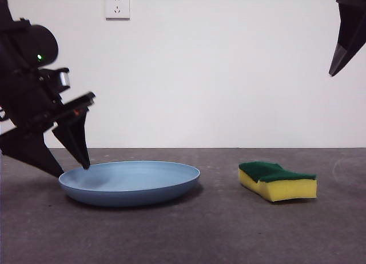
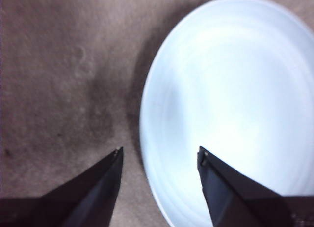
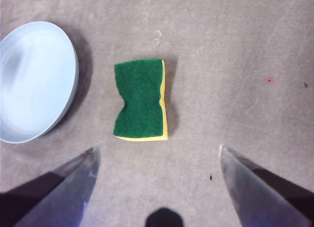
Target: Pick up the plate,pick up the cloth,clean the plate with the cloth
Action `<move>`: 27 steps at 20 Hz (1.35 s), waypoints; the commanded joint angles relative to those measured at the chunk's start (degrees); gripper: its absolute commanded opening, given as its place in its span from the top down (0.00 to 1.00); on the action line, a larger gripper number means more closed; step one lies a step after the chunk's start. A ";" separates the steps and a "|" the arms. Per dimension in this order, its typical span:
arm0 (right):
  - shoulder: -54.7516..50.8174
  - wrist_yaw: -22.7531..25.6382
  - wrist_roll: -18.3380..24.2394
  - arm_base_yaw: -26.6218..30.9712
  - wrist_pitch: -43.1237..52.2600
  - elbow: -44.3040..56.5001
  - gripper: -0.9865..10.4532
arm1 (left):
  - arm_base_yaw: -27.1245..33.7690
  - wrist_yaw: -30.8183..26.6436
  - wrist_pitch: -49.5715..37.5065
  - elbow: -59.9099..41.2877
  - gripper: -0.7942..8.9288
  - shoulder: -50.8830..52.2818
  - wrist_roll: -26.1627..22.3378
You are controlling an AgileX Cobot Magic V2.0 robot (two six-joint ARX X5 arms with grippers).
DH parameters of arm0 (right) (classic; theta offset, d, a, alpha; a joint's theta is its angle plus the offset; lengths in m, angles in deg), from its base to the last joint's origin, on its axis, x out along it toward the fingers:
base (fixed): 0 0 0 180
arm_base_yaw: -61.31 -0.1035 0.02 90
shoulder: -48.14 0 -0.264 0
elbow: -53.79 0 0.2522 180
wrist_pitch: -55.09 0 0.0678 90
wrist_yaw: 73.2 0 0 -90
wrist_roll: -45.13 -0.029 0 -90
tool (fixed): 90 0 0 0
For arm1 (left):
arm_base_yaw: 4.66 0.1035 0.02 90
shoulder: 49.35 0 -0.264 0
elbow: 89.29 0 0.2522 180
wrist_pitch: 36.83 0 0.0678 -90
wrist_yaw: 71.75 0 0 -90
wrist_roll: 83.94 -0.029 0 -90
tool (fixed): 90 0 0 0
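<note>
I will wipe the plate (image 1: 130,182), so next I will grab the sponge with my right gripper by its narrow pinched middle (image 1: 275,178).
The light-blue plate (image 1: 130,182) lies flat on the dark table at left of centre; it also shows in the left wrist view (image 2: 230,104) and the right wrist view (image 3: 34,79). My left gripper (image 1: 74,166) (image 2: 159,156) is open and straddles the plate's left rim, one jaw over the plate, one outside over the table. The cloth, a yellow sponge with a green top (image 1: 277,180) (image 3: 141,100), lies flat to the plate's right. My right gripper (image 3: 157,156) is open and empty, high above the sponge; its tip (image 1: 346,41) shows at the top right.
A white wall with a socket (image 1: 117,7) stands behind the table. Bare dark table (image 1: 217,230) lies between the plate and the sponge and in front of both.
</note>
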 commanded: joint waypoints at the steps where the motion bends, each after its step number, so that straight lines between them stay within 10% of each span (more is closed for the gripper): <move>1: 0.07 -0.11 -0.52 -0.15 0.24 -0.20 0.56 | -0.77 -2.19 -0.63 -0.11 0.65 -2.16 0.35; 6: 0.07 -0.09 -0.52 -0.15 0.24 -0.20 0.56 | -1.05 -2.84 -1.90 -0.11 0.69 -3.45 0.28; 9: 0.07 -0.11 -0.57 -0.15 0.24 -0.20 0.56 | -1.05 -2.69 -1.86 -0.11 0.94 -3.48 -1.29; 20: 4.33 0.61 0.68 -9.31 2.25 -4.00 0.62 | -1.09 -2.99 8.17 8.96 0.93 2.64 -6.08; 27: 20.41 12.74 2.84 -16.59 2.80 -11.76 0.64 | -1.09 -8.11 19.63 16.87 0.93 15.91 -10.51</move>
